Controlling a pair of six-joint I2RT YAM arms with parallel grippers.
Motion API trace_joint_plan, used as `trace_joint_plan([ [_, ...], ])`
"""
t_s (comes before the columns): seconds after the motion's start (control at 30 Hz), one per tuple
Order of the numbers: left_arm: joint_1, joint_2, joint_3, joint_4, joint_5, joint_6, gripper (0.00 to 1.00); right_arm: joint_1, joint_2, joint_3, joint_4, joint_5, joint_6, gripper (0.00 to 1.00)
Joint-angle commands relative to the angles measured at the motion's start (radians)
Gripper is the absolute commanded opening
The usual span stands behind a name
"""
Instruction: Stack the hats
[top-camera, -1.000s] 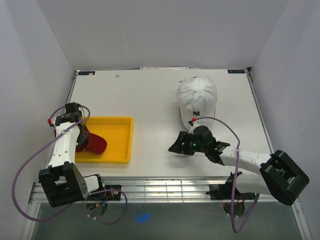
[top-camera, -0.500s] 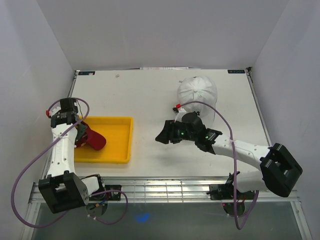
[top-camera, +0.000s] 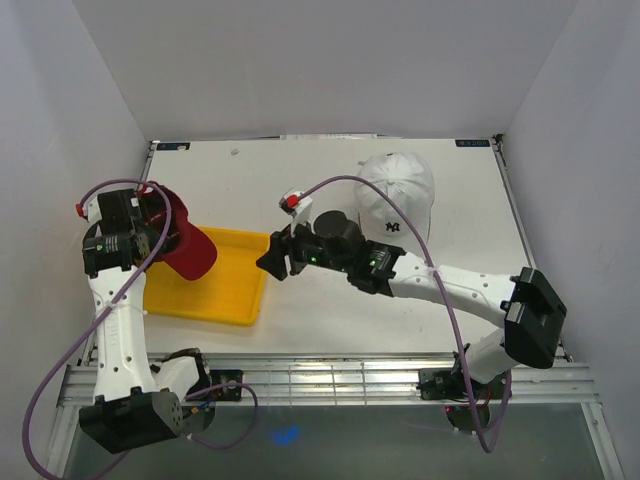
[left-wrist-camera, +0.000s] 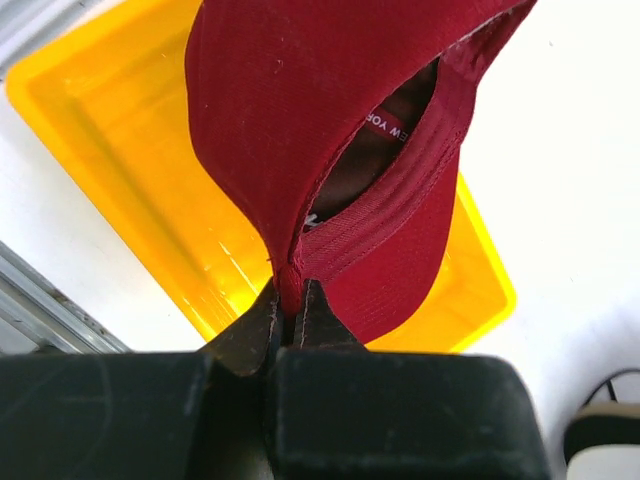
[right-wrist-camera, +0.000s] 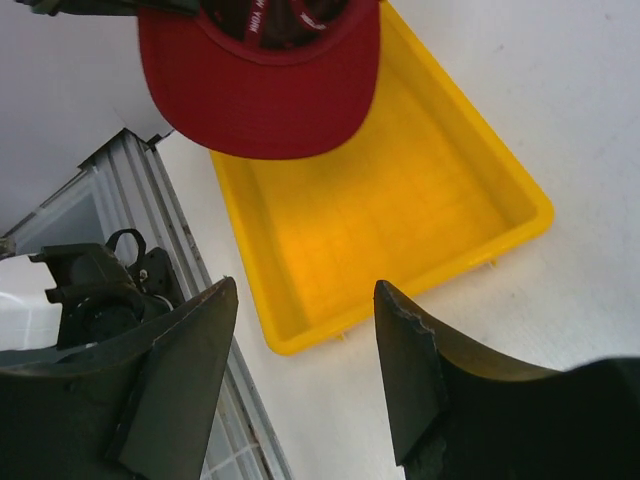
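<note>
The red hat should be stacked over the white hat (top-camera: 397, 192), so my right gripper should reach the red hat and grab its brim by the brim's side (top-camera: 205, 254). This leaves the red hat's opening free for stacking.
A red hat (top-camera: 183, 240) hangs in the air above the left part of the yellow tray, its brim pointing down. My left gripper (left-wrist-camera: 290, 300) is shut on the fabric at the hat's (left-wrist-camera: 330, 150) side edge. The same red hat (right-wrist-camera: 265, 75) shows at the top of the right wrist view. A white hat (top-camera: 397, 192) with a dark NY logo sits on the table at the back right. My right gripper (top-camera: 272, 260) reaches left across the table to the tray's right rim; its fingers (right-wrist-camera: 405, 375) stand open with nothing between them.
The yellow tray (top-camera: 235, 290) lies at the front left of the white table with nothing lying in it. A metal rail (top-camera: 330, 375) runs along the table's near edge. White walls close in the left, back and right sides.
My left gripper has shut on the red hat and lifted it out of the tray. The right arm has swung left from beside the white hat to the tray's edge.
</note>
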Motion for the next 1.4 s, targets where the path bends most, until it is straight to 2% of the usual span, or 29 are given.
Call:
trace_joint_plan([
  [0.0,-0.001,-0.029,0.033,-0.003,0.095,-0.008,0.00,0.098,0.036,0.096,0.047,0.144,-0.201,0.63],
  [0.4,-0.028,-0.073,0.023,-0.008,0.239,-0.080,0.00,0.304,0.138,0.143,0.190,0.291,-0.540,0.66],
  [0.6,-0.039,-0.080,0.023,-0.002,0.305,-0.094,0.00,0.390,0.233,0.221,0.210,0.402,-0.706,0.66],
  [1.13,-0.076,-0.095,0.065,-0.029,0.327,-0.103,0.00,0.391,0.415,0.391,0.244,0.482,-0.901,0.65],
  [1.37,-0.084,-0.110,0.062,-0.037,0.338,-0.105,0.00,0.373,0.446,0.433,0.224,0.495,-0.904,0.57],
])
